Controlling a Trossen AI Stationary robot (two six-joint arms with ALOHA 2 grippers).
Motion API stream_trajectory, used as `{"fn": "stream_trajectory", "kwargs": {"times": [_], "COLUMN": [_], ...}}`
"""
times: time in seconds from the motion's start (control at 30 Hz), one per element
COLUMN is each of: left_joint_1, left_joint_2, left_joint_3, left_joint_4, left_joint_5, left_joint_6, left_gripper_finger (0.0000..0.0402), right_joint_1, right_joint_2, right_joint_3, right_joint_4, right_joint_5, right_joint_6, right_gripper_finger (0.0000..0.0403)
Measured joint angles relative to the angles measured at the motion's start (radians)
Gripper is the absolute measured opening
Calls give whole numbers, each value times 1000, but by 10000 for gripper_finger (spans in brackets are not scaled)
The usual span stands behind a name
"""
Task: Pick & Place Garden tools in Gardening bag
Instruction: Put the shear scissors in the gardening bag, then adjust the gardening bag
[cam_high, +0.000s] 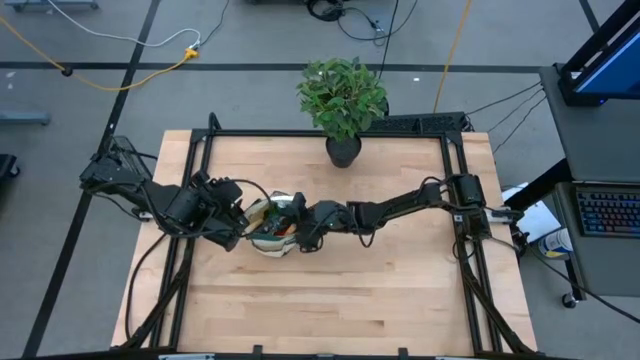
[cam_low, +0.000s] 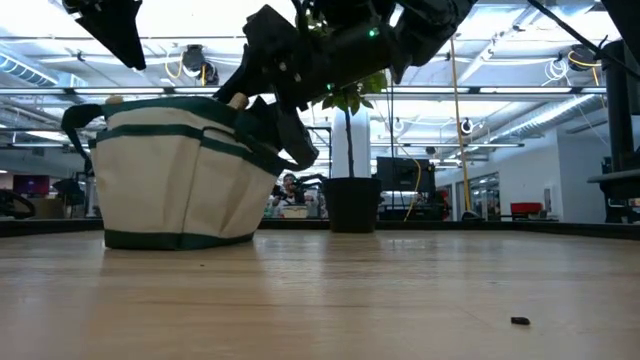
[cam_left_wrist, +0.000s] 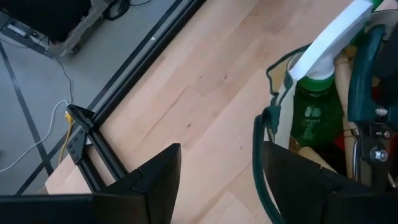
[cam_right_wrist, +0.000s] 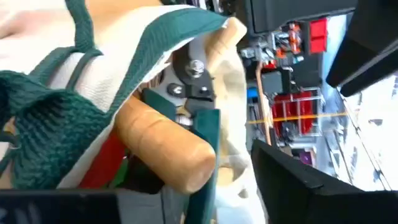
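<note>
My left gripper is going to take the green strap next, to steady the gardening bag with the green spray bottle (cam_left_wrist: 317, 115).
The beige canvas gardening bag (cam_high: 268, 232) with green trim stands upright on its base left of the table's middle; it also shows in the low view (cam_low: 180, 175). In it are a green spray bottle (cam_left_wrist: 317, 115), a wooden tool handle (cam_right_wrist: 165, 146) and pruners (cam_right_wrist: 193, 84). My left gripper (cam_high: 240, 228) is open at the bag's left rim, the green strap (cam_left_wrist: 260, 155) beside one finger. My right gripper (cam_high: 298, 228) is open at the bag's right rim, its fingers on either side of the handle end and the pruners. My left gripper comes at the bag's left rim slanting down from the table's left; whether its finger (cam_left_wrist: 298, 180) touches the strap or rim, I cannot tell. My right gripper reaches over the bag's right rim (cam_right_wrist: 155, 37) from the table's right; whether its fingers touch the wooden handle, I cannot tell.
A potted leafy plant (cam_high: 342, 100) in a black pot stands at the table's far edge, behind the bag. A black frame (cam_high: 455, 180) runs along the table's edges. Bare wood (cam_high: 380, 300) lies near and right of the bag.
</note>
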Motion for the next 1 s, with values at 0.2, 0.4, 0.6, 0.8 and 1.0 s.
{"fn": "stream_trajectory", "kwargs": {"times": [0.2, 0.4, 0.6, 0.8, 1.0], "left_joint_1": [0, 0, -35, -114, -206], "left_joint_2": [0, 0, 0, 0, -1], "left_joint_3": [0, 0, 0, -1, -115], "left_joint_4": [2, 0, -2, -1, 5], "left_joint_5": [0, 39, 113, 221, 156], "left_joint_6": [-21, -15, 83, 120, -69], "left_gripper_finger": [227, 227, 227, 227, 227], "right_joint_1": [27, 34, 29, 29, 48], "right_joint_2": [0, -35, -126, -249, -303], "right_joint_3": [0, -1, -2, -2, -145], "right_joint_4": [99, 34, -185, -487, -535], "right_joint_5": [149, 203, 203, 172, 61], "right_joint_6": [-47, -81, 100, 338, 464], "right_gripper_finger": [203, 217, 212, 214, 213]}}
